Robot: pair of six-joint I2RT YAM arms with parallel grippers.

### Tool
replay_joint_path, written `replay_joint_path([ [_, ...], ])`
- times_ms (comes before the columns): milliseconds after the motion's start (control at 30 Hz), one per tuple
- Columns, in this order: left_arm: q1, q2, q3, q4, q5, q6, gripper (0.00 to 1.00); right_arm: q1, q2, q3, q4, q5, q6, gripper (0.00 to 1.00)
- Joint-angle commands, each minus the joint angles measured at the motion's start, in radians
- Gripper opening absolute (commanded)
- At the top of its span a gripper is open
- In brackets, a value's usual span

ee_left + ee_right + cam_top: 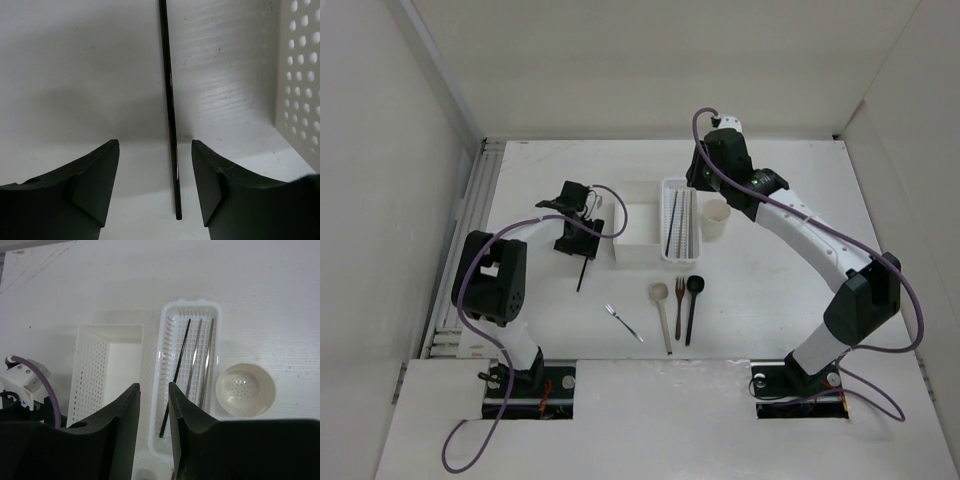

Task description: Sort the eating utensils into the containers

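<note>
I should next use my left gripper to grab the dark chopstick on the table across its body (587, 260) (172, 138), so the chopstick's near end sticks out and I can hand it to my right gripper.
A dark chopstick (171, 100) lies on the table between the fingers of my open left gripper (155, 141), and neither finger touches it. From above, this chopstick (582, 272) pokes out below the left gripper (573, 242), just left of the white square box (635, 238). The perforated tray (170, 340) holds one dark chopstick (176, 369) and two pale ones (200, 360). My right gripper (153, 385) hovers over the tray's edge with a narrow gap and nothing in it. The beige cup (245, 389) stands right of the tray. Silver fork (623, 322), pale wooden spoon (662, 312), brown fork (678, 305) and black spoon (692, 305) lie on the table.
The box's perforated wall (300, 75) stands close on the right of the left gripper. White enclosure walls surround the table (780, 290). The right arm (800, 230) arches over the table's right half. A slotted rail (470, 220) runs along the left edge.
</note>
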Motion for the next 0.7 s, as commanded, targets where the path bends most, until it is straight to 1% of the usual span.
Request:
replay_joint_path([
  [0, -0.012, 0.024, 0.041, 0.000, 0.016, 0.007, 0.57, 0.001, -0.038, -0.016, 0.039, 0.043, -0.013, 0.35],
  [100, -0.012, 0.062, 0.041, 0.012, -0.014, -0.017, 0.55, -0.008, -0.059, -0.036, 0.039, 0.052, -0.004, 0.35],
  [133, -0.012, 0.073, 0.041, 0.012, -0.045, -0.017, 0.54, -0.008, -0.059, -0.045, 0.039, 0.052, -0.004, 0.35],
  [200, -0.012, 0.098, 0.051, 0.012, -0.082, -0.030, 0.49, -0.008, -0.068, -0.045, 0.039, 0.052, -0.004, 0.35],
  [233, -0.012, 0.125, 0.061, 0.002, -0.103, -0.039, 0.45, -0.008, -0.079, -0.054, 0.039, 0.052, -0.004, 0.36],
  [267, -0.012, 0.136, 0.061, 0.001, -0.103, -0.039, 0.36, -0.008, -0.079, -0.054, 0.039, 0.061, -0.004, 0.36],
  [300, -0.012, 0.147, 0.061, -0.008, -0.103, -0.039, 0.08, -0.017, -0.079, -0.054, 0.039, 0.061, -0.004, 0.36],
  [333, -0.012, 0.167, 0.061, -0.008, -0.103, -0.039, 0.00, -0.017, -0.088, -0.054, 0.039, 0.061, -0.004, 0.36],
  [400, 0.018, 0.176, 0.070, -0.032, -0.070, -0.039, 0.00, -0.017, -0.088, -0.054, 0.049, 0.061, -0.004, 0.36],
  [433, 0.052, 0.176, 0.082, -0.041, -0.035, -0.051, 0.00, -0.017, -0.088, -0.054, 0.049, 0.052, -0.018, 0.36],
  [500, 0.089, 0.146, 0.103, -0.041, -0.007, -0.051, 0.00, -0.005, -0.088, -0.054, 0.078, 0.017, -0.056, 0.36],
  [567, 0.142, 0.086, 0.134, -0.051, 0.019, -0.051, 0.00, 0.009, -0.098, -0.066, 0.114, -0.024, -0.137, 0.42],
  [600, 0.156, 0.061, 0.154, -0.061, 0.047, -0.051, 0.00, 0.009, -0.098, -0.067, 0.161, -0.096, -0.165, 0.46],
  [633, 0.169, 0.035, 0.209, -0.061, 0.062, -0.051, 0.00, 0.018, -0.107, -0.079, 0.187, -0.148, -0.193, 0.49],
  [667, 0.180, -0.017, 0.243, -0.071, 0.073, -0.051, 0.00, 0.018, -0.107, -0.093, 0.218, -0.208, -0.242, 0.52],
])
